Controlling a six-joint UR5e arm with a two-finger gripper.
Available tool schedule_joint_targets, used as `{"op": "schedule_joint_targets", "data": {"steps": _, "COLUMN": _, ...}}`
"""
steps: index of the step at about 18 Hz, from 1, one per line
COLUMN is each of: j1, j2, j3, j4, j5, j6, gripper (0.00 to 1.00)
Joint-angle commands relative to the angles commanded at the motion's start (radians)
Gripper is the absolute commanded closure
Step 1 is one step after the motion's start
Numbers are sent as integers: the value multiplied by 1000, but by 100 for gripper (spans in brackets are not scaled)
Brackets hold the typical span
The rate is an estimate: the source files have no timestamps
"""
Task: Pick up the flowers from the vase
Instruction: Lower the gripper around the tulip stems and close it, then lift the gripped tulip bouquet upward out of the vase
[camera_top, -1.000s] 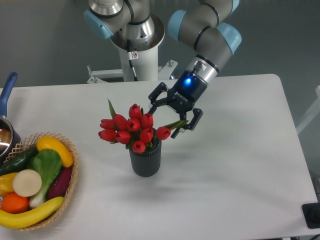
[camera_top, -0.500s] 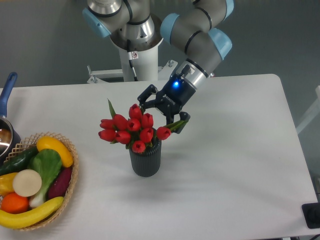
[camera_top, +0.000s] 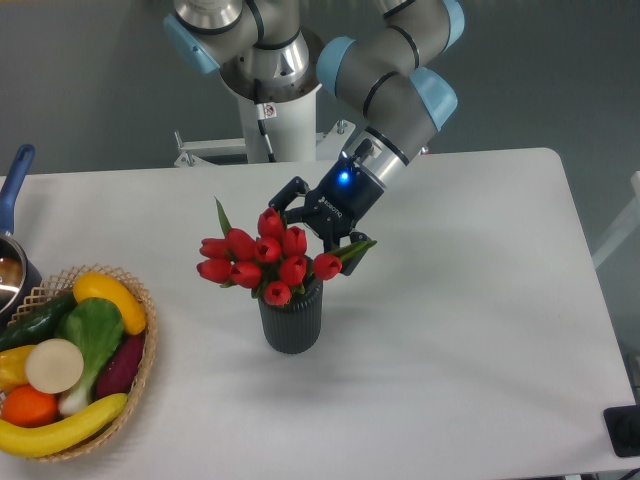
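Note:
I should next grab the flowers by their stems, close behind the red buds. Then my gripper can lift the flowers out of the vase.
The flowers, a bunch of red tulip buds with green leaves, stand in the vase, a dark grey ribbed cylinder near the middle of the white table. My gripper is open, its black fingers spread just behind and to the right of the bunch's upper right side. One finger sits beside the top bud, the other by the right-hand bud and leaf. The fingers do not hold the flowers.
A woven wicker basket of toy fruit and vegetables sits at the left front. A pot with a blue handle is at the left edge. The robot base stands behind the table. A dark object lies at the right front corner.
My gripper has moved left and slightly down, from the right of the vase to right against the bunch's upper right side. It stays open. Flowers and vase have not moved.

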Motion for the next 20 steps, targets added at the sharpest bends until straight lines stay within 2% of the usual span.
{"op": "schedule_joint_targets", "data": {"steps": 6, "j1": -26, "j2": -22, "j3": 11, "j4": 18, "j5": 0, "j6": -3, "gripper": 1}}
{"op": "schedule_joint_targets", "data": {"steps": 10, "j1": -26, "j2": -26, "j3": 12, "j4": 20, "j5": -3, "j6": -5, "gripper": 27}}
{"op": "schedule_joint_targets", "data": {"steps": 12, "j1": -25, "j2": -28, "j3": 9, "j4": 20, "j5": -5, "j6": -3, "gripper": 35}}
{"op": "schedule_joint_targets", "data": {"steps": 15, "j1": -22, "j2": -28, "j3": 14, "j4": 20, "j5": -12, "j6": -5, "gripper": 43}}
{"op": "schedule_joint_targets", "data": {"steps": 20, "j1": -14, "j2": -26, "j3": 21, "j4": 20, "j5": -28, "j6": -9, "gripper": 47}}
